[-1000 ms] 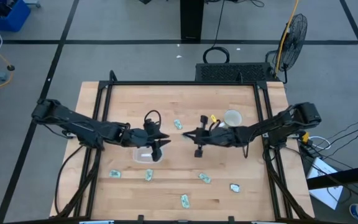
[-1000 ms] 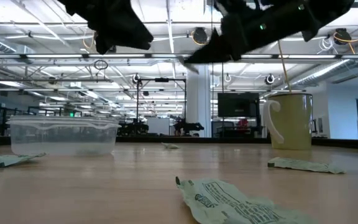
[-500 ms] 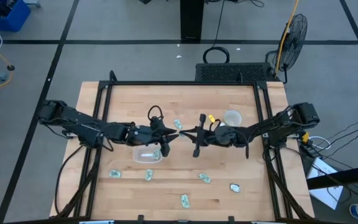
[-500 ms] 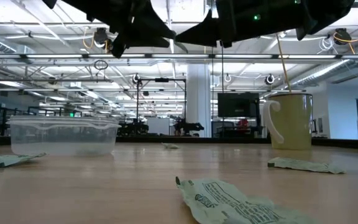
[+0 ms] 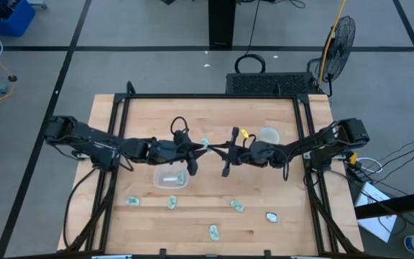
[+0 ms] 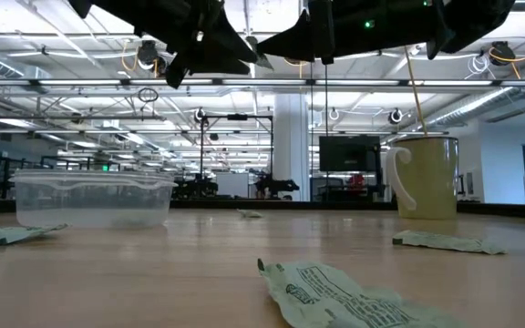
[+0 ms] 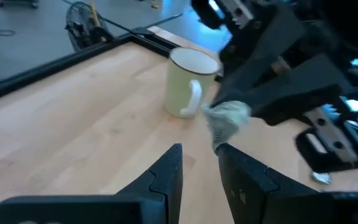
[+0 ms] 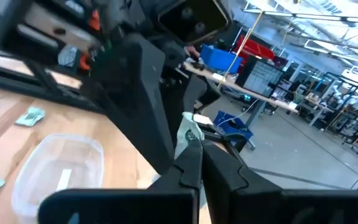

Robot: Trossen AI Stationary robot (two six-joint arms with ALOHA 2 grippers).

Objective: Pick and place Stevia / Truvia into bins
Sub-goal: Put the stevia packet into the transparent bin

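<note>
My left gripper grips the sachet by its loose end [image 7: 219, 140] next, to place it into the clear bin.
Both grippers meet in mid-air, well above the table's middle. My right gripper [image 8: 200, 142] [image 5: 215, 150] is shut on a pale green and white sachet [image 8: 190, 132] [image 7: 226, 117]. My left gripper [image 7: 197, 148] [image 5: 198, 153] is open and faces it, its fingertips just short of the sachet's free lower end; whether they touch it I cannot tell. The clear bin [image 5: 171, 178] [image 6: 89, 196] stands on the table below the left gripper, toward the near edge, with one sachet [image 5: 169, 177] lying flat inside. Several more sachets [image 5: 172, 203] lie flat on the table. My right gripper pinches the sachet by one end [image 8: 192, 140] between its two fingertips, reaching level from the table's right. The sachet is lifted clear of the table, crumpled, and sticks out beyond the fingertips toward the left gripper.
A pale green mug [image 5: 268, 135] [image 6: 424, 176] stands right of centre, toward the far edge. Loose sachets lie near the near edge [image 5: 213, 232] [image 5: 236, 206] [image 5: 133, 201] and one at the centre [image 5: 205, 143]. A black frame rims the table.
My left gripper has moved from above the bin toward the table's right and far side, up to the right gripper. My right gripper has shifted slightly toward the table's left, closing the gap between the two.
</note>
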